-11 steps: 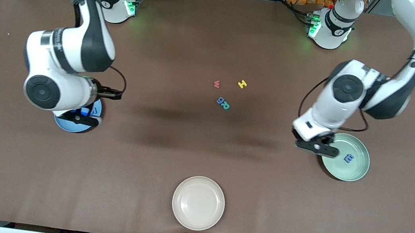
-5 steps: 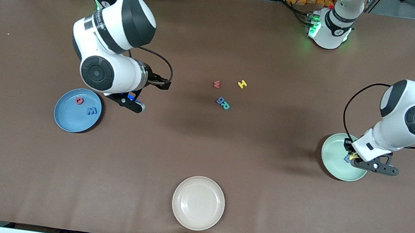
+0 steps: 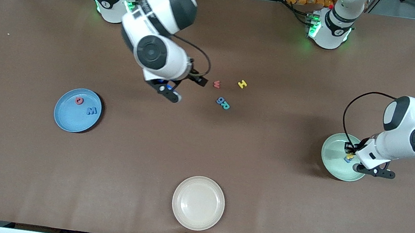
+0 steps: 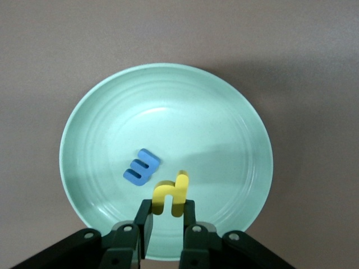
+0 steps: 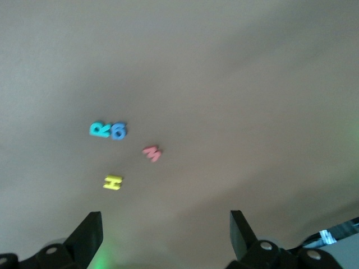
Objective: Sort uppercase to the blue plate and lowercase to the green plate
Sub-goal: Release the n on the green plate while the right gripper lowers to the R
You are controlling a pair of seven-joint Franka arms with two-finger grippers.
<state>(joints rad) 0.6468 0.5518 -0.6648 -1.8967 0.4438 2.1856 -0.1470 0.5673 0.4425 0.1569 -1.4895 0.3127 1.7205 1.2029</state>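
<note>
In the left wrist view the yellow lowercase letter (image 4: 171, 193) is over the green plate, inside the plate's rim, so it is now time for my left gripper to open.
My left gripper (image 3: 350, 156) hangs over the green plate (image 3: 332, 157), shut on a yellow lowercase letter (image 4: 171, 193). A blue lowercase letter (image 4: 142, 167) lies in that plate (image 4: 112, 101). My right gripper (image 3: 167, 89) is open and empty over bare table, beside the loose letters at mid-table. Those are a red lowercase w (image 3: 216, 84), a yellow H (image 3: 242, 84), a blue lowercase letter (image 3: 220, 101) and a teal R (image 3: 225, 105) touching it. The blue plate (image 3: 67, 118) holds a red O (image 3: 79, 101) and a blue M (image 3: 91, 110).
A cream plate (image 3: 198, 202) sits near the table edge closest to the front camera, at mid-width. The brown table (image 3: 263, 180) is otherwise bare between the plates.
The right gripper left the blue plate and swung toward the mid-table letters, uncovering the O and M. The left gripper shifted across the green plate with the yellow letter.
</note>
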